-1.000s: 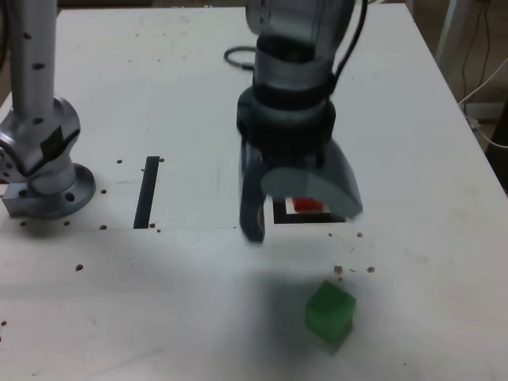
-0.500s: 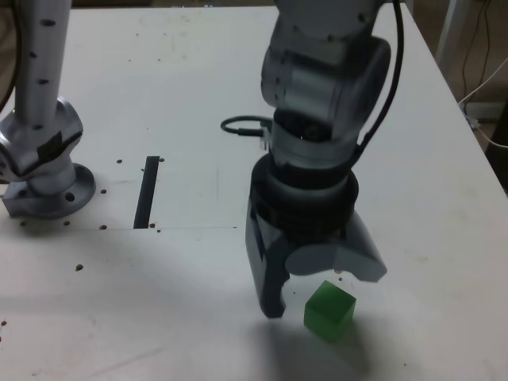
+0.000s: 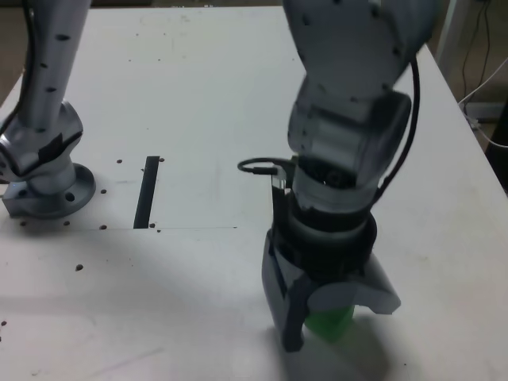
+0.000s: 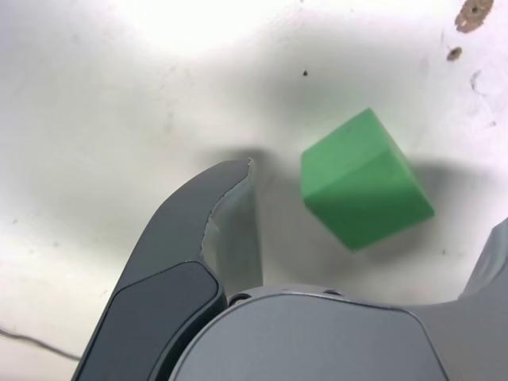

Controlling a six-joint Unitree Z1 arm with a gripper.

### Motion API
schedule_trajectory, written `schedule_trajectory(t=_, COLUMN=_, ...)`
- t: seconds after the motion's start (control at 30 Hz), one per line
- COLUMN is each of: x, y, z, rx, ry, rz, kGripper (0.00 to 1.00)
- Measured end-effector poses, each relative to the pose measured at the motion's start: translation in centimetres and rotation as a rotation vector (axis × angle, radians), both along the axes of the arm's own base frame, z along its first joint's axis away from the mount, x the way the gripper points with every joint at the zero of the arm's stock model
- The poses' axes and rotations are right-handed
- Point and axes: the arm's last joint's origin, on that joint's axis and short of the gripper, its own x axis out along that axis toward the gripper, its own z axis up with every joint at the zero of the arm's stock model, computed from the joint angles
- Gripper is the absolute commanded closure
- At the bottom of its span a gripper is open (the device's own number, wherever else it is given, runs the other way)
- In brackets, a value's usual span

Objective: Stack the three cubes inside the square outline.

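Note:
I should next use my gripper to grab the green cube (image 3: 329, 322) by its opposite sides, so that I can add it to the stack in the square outline.
The green cube (image 3: 329, 322) rests on the white table near its front edge, mostly covered by the gripper in the exterior view. My gripper (image 3: 333, 325) is open and lowered around it, one finger on each side. In the wrist view the green cube (image 4: 365, 190) lies between the fingers of the gripper (image 4: 373, 202), turned at an angle to them. A gap shows between the cube and the dark finger (image 4: 214, 214). The red cube and the square outline are hidden behind the arm.
A straight black strip (image 3: 147, 191) lies on the table at the exterior view's left. The arm's grey base (image 3: 44, 186) stands at the far left. A black cable (image 3: 255, 167) loops behind the wrist. Small dark specks (image 4: 474, 11) dot the table.
The gripper moved from above the square outline toward the table's front and came down around the green cube. The arm now covers the red cube and the outline.

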Motion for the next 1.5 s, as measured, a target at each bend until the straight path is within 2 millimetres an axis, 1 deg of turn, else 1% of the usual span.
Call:
schedule_trajectory(t=0.17, x=0.7, y=0.9, z=-1.2, rx=0.024, ry=0.019, rz=0.005, kGripper=0.10)
schedule_trajectory(t=0.33, x=0.9, y=1.5, z=-1.5, rx=0.038, ry=0.019, rz=0.007, kGripper=0.16)
schedule_trajectory(t=0.43, x=1.1, y=1.8, z=-1.5, rx=0.037, ry=0.019, rz=0.008, kGripper=0.22)
schedule_trajectory(t=0.53, x=1.2, y=1.7, z=-1.6, rx=0.029, ry=0.016, rz=0.002, kGripper=0.30)
schedule_trajectory(t=0.6, x=1.3, y=1.6, z=-1.7, rx=0.018, ry=0.017, rz=-0.003, kGripper=0.33)
schedule_trajectory(t=0.83, x=1.2, y=1.5, z=-1.7, rx=-0.011, ry=0.042, rz=-0.009, kGripper=0.35)
schedule_trajectory(t=0.9, x=1.2, y=1.5, z=-1.7, rx=-0.012, ry=0.045, rz=-0.010, kGripper=0.38)
schedule_trajectory(t=1.0, x=1.2, y=1.5, z=-1.6, rx=-0.012, ry=0.046, rz=-0.013, kGripper=0.45)
schedule_trajectory(t=1.07, x=1.2, y=1.5, z=-1.5, rx=-0.011, ry=0.045, rz=-0.015, kGripper=0.53)
schedule_trajectory(t=1.13, x=1.2, y=1.5, z=-1.5, rx=-0.010, ry=0.041, rz=-0.017, kGripper=0.63)
schedule_trajectory(t=1.27, x=1.2, y=1.5, z=-1.3, rx=-0.002, ry=0.033, rz=-0.019, kGripper=0.77)
schedule_trajectory(t=1.4, x=1.2, y=1.6, z=-1.3, rx=0.011, ry=0.024, rz=-0.020, kGripper=0.82)
schedule_trajectory(t=1.5, x=1.2, y=1.7, z=-1.2, rx=0.022, ry=0.015, rz=-0.022, kGripper=0.84)
